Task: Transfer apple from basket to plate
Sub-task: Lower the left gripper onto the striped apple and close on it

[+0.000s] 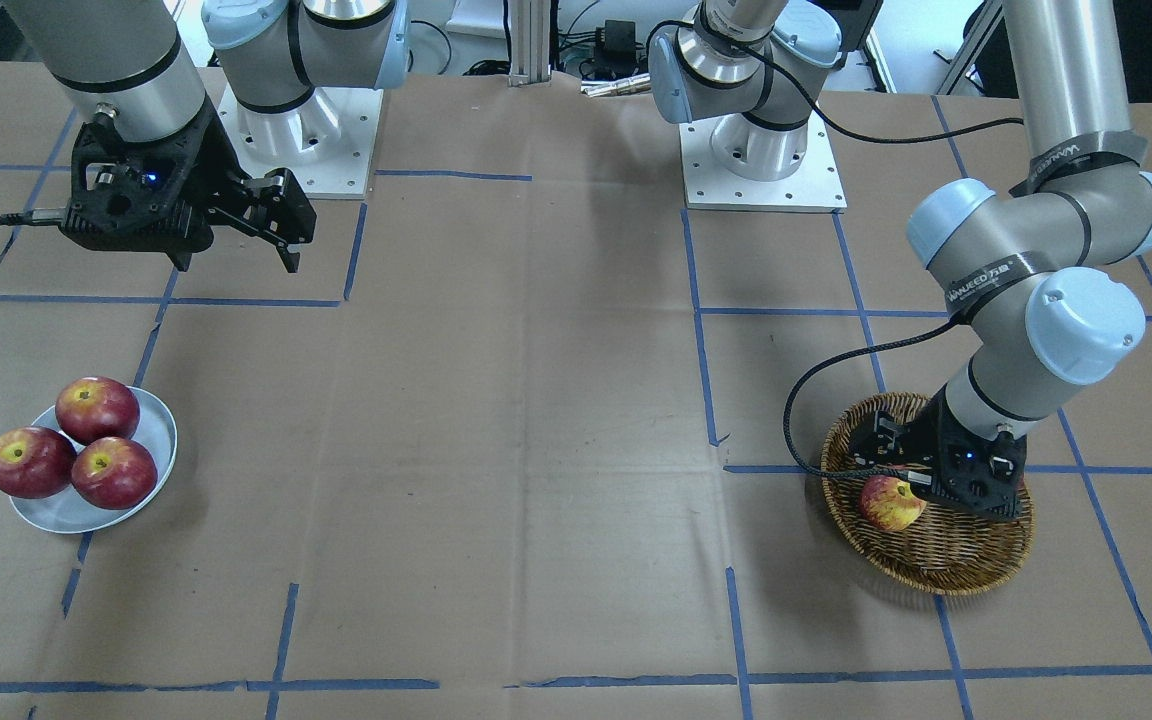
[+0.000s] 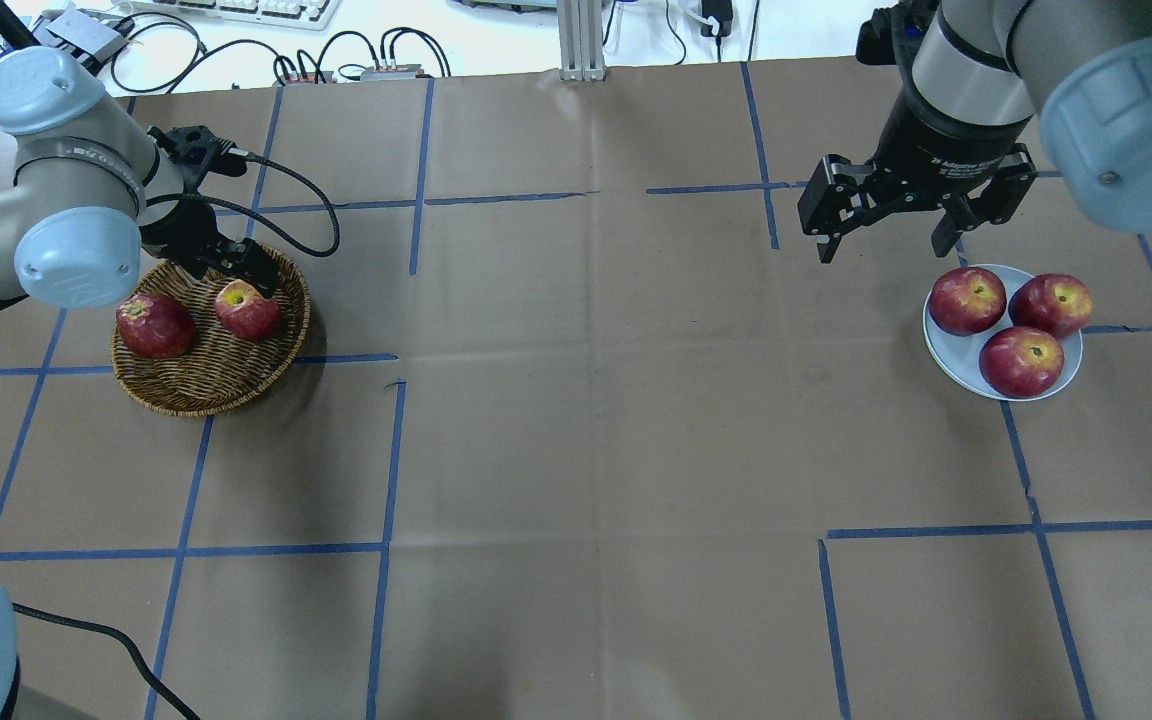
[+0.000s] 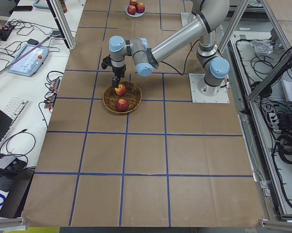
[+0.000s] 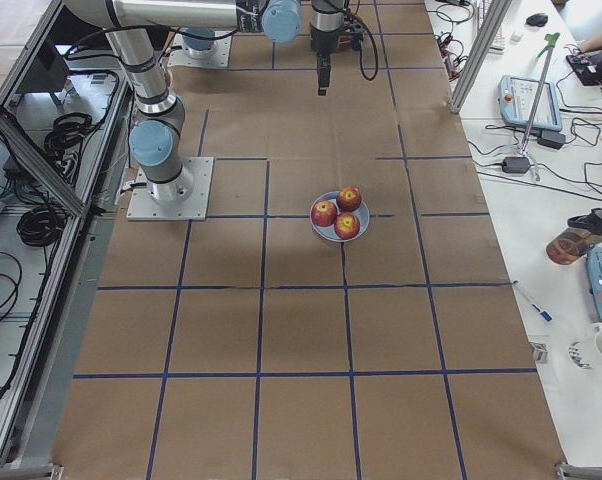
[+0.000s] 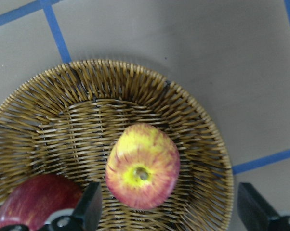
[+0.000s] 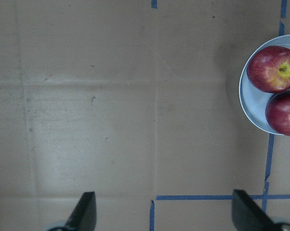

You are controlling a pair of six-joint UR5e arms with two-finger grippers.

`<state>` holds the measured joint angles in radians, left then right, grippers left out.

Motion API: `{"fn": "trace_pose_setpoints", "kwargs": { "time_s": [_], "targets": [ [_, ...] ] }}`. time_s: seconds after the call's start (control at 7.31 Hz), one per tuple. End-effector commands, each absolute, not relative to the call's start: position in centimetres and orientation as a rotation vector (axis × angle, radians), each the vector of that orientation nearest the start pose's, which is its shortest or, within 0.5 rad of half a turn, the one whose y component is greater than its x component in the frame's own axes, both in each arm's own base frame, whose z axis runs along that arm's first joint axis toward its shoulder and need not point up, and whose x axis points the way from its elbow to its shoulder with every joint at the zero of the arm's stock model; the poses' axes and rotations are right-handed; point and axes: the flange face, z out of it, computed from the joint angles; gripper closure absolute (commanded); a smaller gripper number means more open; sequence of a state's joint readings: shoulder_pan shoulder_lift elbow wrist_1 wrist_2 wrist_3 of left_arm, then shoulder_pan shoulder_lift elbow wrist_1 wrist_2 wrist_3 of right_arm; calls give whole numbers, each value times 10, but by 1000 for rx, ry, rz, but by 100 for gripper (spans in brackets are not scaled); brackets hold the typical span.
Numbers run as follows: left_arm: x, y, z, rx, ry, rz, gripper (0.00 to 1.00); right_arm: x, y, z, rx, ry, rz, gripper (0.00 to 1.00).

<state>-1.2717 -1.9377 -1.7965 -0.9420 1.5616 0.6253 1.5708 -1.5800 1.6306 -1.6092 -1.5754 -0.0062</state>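
Note:
The yellow-streaked apple [image 2: 248,309] needs to come out of the basket, so my left gripper will next grip the apple's rounded sides.
The yellow-streaked apple [image 5: 142,172] lies stem-up in the brown wicker basket [image 5: 183,106], right of a dark red apple [image 5: 34,202]. My left gripper [image 5: 168,214] is open and hovers just above the streaked apple, its fingers apart on either side and not touching it. In the overhead view the apple [image 2: 248,309] and the basket [image 2: 206,395] are at the left. The pale blue plate [image 2: 946,350] at the right holds three dark red apples. My right gripper [image 2: 881,235] is open and empty, raised above the table a little left of the plate.
Brown paper with blue tape lines covers the table [image 2: 596,450]. The arm bases [image 1: 761,160] stand at the robot's edge. The left arm's cable [image 1: 796,400] loops beside the basket. Three dark apples [image 1: 96,408] crowd the plate [image 1: 161,430].

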Motion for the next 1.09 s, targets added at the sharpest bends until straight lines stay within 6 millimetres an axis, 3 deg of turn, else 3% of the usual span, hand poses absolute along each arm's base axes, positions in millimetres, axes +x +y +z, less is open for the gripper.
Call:
{"fn": "trace_pose_setpoints", "kwargs": {
  "time_s": [0.0,0.14,0.41,0.68,0.96],
  "targets": [
    [62,-582,216,459,3090,-86,1,133,-486,467,-10,3146,19,0],
    [64,-585,219,459,3075,-101,1,133,-486,467,-10,3146,19,0],
    [66,-593,193,447,3105,-63,1,133,-487,468,-12,3146,15,0],
    [61,-591,192,417,3136,-78,4,133,-487,468,-10,3146,15,0],
    [59,-590,194,412,3147,-89,36,132,-487,468,-10,3145,14,0]
  ]
}}
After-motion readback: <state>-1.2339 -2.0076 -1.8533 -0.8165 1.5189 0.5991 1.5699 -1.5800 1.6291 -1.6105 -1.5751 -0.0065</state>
